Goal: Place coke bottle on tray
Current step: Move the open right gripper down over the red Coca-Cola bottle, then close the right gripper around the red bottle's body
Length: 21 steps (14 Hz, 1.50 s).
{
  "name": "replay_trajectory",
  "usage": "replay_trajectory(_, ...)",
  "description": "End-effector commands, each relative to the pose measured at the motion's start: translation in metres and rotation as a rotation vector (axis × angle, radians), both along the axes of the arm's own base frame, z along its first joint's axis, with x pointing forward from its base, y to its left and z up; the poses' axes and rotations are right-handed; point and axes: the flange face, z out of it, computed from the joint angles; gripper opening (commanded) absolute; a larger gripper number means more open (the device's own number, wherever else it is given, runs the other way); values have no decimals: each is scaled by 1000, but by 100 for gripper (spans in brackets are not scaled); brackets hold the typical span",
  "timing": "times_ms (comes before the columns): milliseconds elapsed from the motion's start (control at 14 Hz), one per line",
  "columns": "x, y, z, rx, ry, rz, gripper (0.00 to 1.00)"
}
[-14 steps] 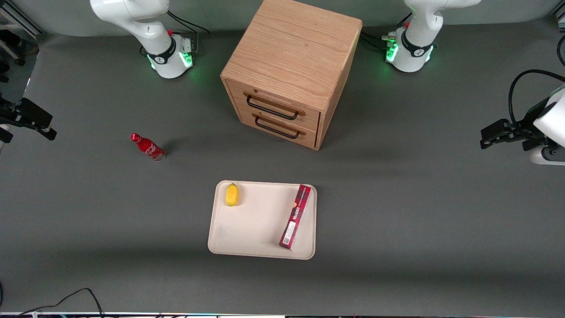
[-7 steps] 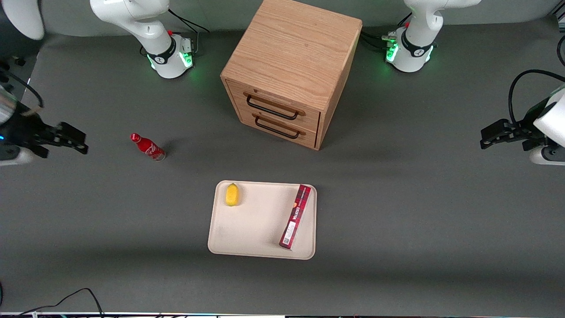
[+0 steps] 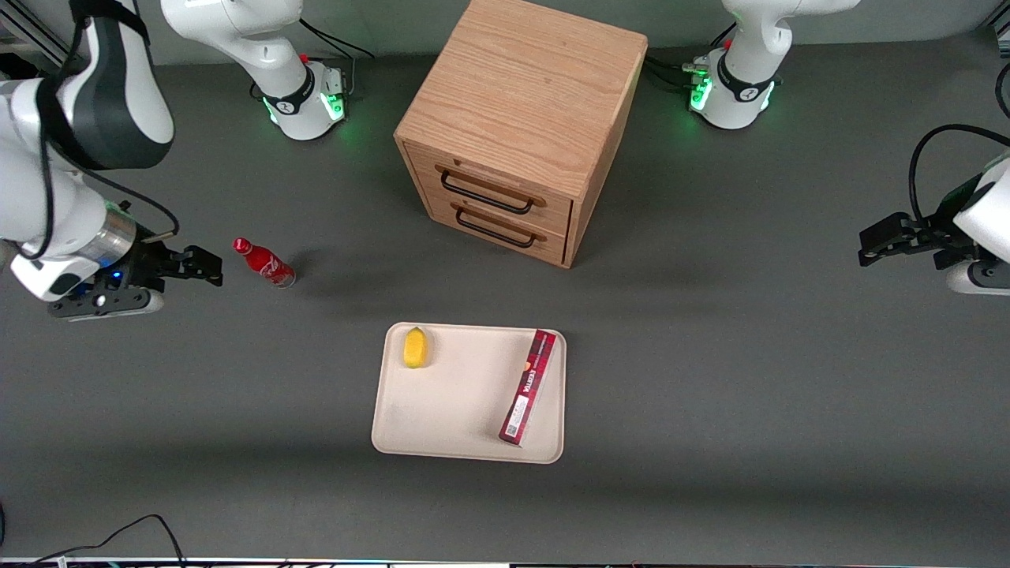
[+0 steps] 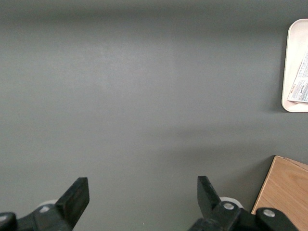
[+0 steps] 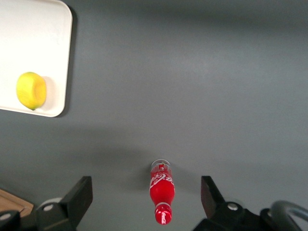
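The coke bottle needs to go on the tray [image 3: 458,402]. I should next grab the bottle by its cap end [image 3: 243,246] with my right gripper.
The coke bottle [image 3: 265,263], small, glossy red with a red cap and white script, stands on the grey table toward the working arm's end, away from the tray. It also shows in the right wrist view [image 5: 161,192], between the lines of the two fingers. The cream-beige tray [image 3: 458,402] lies nearer the front camera than the wooden cabinet; its corner shows in the right wrist view [image 5: 33,43]. My right gripper [image 3: 209,268] is open and empty, just short of the bottle's cap and not touching it; it also shows in the right wrist view [image 5: 145,186].
A yellow lemon [image 3: 415,348] and a long dark-red box [image 3: 529,386] lie on the tray. A wooden two-drawer cabinet [image 3: 521,118] stands in the middle of the table, farther from the front camera than the tray.
My right arm has swung in from the working arm's end of the table, bringing the open gripper close to the bottle. The bottle and tray have not moved.
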Motion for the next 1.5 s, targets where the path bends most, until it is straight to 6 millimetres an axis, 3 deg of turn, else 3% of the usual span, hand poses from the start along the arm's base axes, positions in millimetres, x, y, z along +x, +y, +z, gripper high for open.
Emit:
replay_trajectory(0,-48,0,-33,13,-11,-1,100)
replay_trajectory(214,-74,-5,-74,18,-11,23,100)
replay_trajectory(357,-89,-14,-97,22,-20,44,93)
replay_trajectory(714,-110,-23,-113,26,3,36,89)
replay_trajectory(1286,-114,-41,-119,33,2,65,0)
replay_trajectory(1429,-111,-37,-116,32,-6,70,0)
